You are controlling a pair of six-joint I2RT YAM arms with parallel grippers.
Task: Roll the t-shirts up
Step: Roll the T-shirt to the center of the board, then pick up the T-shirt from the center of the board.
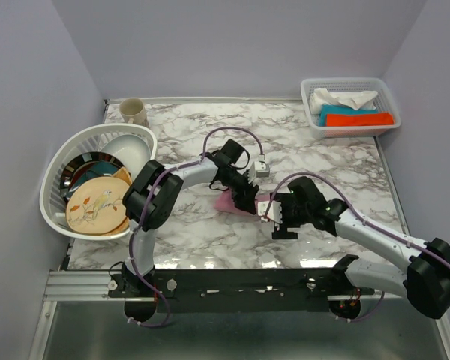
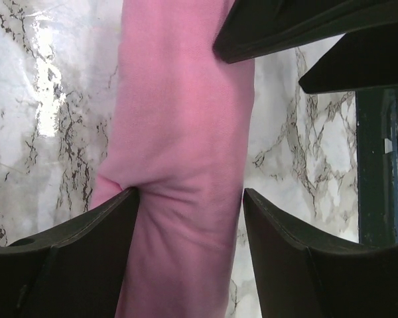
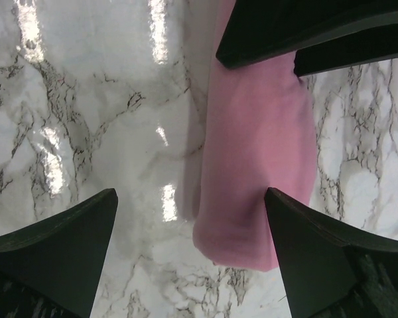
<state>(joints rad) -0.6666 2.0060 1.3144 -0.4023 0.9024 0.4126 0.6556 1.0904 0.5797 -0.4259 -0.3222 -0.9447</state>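
Note:
I need to grab the pink t-shirt near the middle point(image 2: 175, 32) next with my right gripper, with my fingers across the roll point(image 2: 186, 119). Then the t-shirt will stay rolled and I can lay it in the basket.
The pink t-shirt point(image 1: 235, 205) lies as a narrow roll on the marble table, mid-table between the two grippers. In the left wrist view the roll point(image 2: 186, 119) runs between my left gripper's point(image 2: 191, 192) open jaws; the left finger presses its side and the right finger stands a little off it. My left gripper point(image 1: 245, 196) sits over the roll. In the right wrist view one end of the roll point(image 3: 259, 165) lies by the right finger of my right gripper point(image 3: 190, 192), which is wide open and empty. My right gripper point(image 1: 276, 216) is just right of the roll.
A white dish rack point(image 1: 56, 172) with plates and bowls stands at the left edge. A beige cup point(image 1: 133, 111) is at the back left. A white basket point(image 1: 350, 127) with folded cloths is at the back right. A black rail point(image 1: 240, 281) runs along the near edge.

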